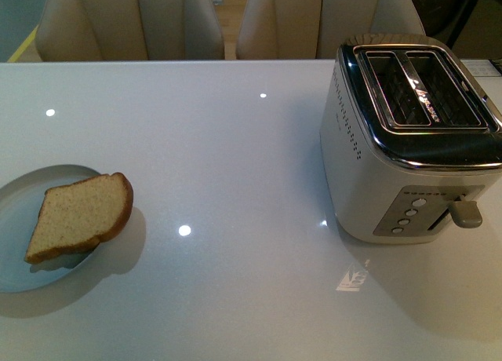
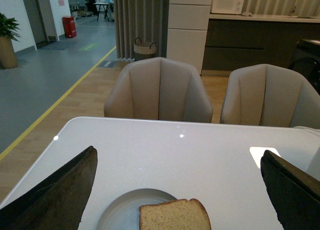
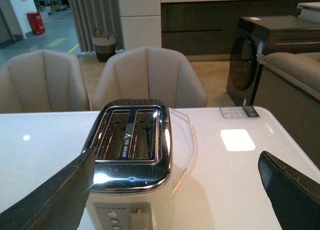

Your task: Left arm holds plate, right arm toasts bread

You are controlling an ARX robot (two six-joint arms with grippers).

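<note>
The left gripper grabs the plate by its rim point(image 1: 11, 188) next, to hold the plate steady while the bread point(image 1: 82, 214) gets toasted.
A pale blue-grey plate point(image 1: 16, 212) sits at the table's left edge in the front view, and a slice of brown bread point(image 1: 82, 214) lies on it, overhanging the rim on the right. Neither arm appears in the front view. In the left wrist view the plate point(image 2: 120, 210) and bread point(image 2: 175, 216) lie low between the spread dark fingers point(image 2: 60, 200); my left gripper point(image 2: 177, 190) is open and above them, touching nothing. My right gripper point(image 3: 175, 190) is open, with the toaster point(image 3: 131, 155) close in front, nearer one finger.
A silver two-slot toaster point(image 1: 412, 141) stands at the table's right with empty slots, its lever point(image 1: 464, 212) and buttons facing me. Beige chairs point(image 1: 133, 20) line the table's far edge. The glossy white table point(image 1: 235, 165) reflects ceiling lights.
</note>
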